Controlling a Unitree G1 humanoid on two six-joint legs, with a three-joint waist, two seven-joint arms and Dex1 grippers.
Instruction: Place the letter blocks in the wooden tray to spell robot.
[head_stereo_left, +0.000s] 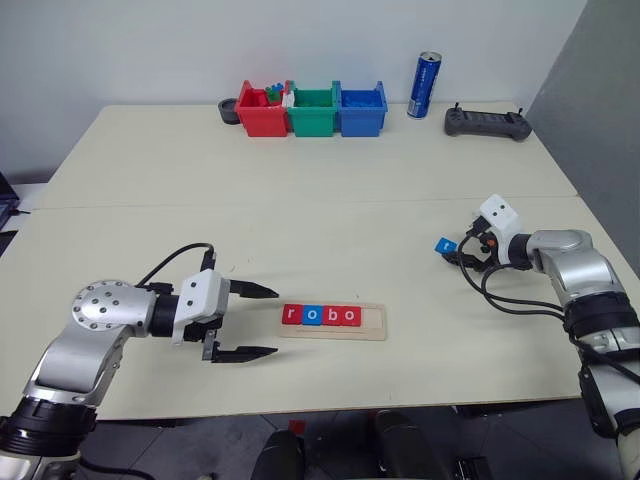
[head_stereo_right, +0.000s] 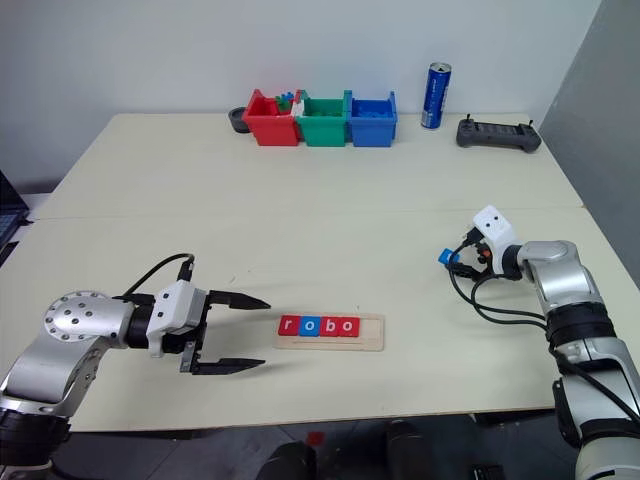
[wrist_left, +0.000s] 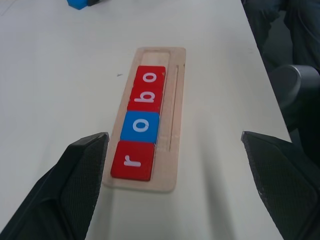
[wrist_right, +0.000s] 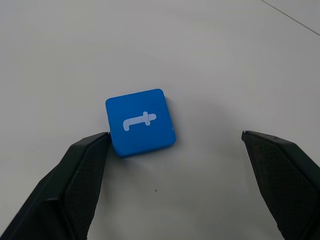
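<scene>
My fingers are low on both sides of the blue t block (wrist_right: 140, 121), so my right gripper should close. Closing now would hold it.
The wooden tray (head_stereo_left: 374, 322) lies near the table's front edge. Four letter blocks sit in it side by side: a red r (wrist_left: 132, 160), a blue o (wrist_left: 141, 126), a red b (wrist_left: 146, 97) and a red o (wrist_left: 150, 77). The tray's right end is bare. My left gripper (head_stereo_left: 276, 321) hovers open just left of the tray, pointing at it, with nothing between its fingers. A blue t block (wrist_right: 140, 121) lies flat on the table at the right. My right gripper (wrist_right: 174, 136) is open over it, one fingertip (wrist_right: 95, 145) close to the block's corner.
Red (head_stereo_left: 262, 110), green (head_stereo_left: 313, 110) and blue (head_stereo_left: 361, 109) bins stand in a row at the back. A dark bowl (head_stereo_left: 229, 109) is beside them. A blue can (head_stereo_left: 425, 85) and a black controller (head_stereo_left: 487, 122) sit at the back right.
</scene>
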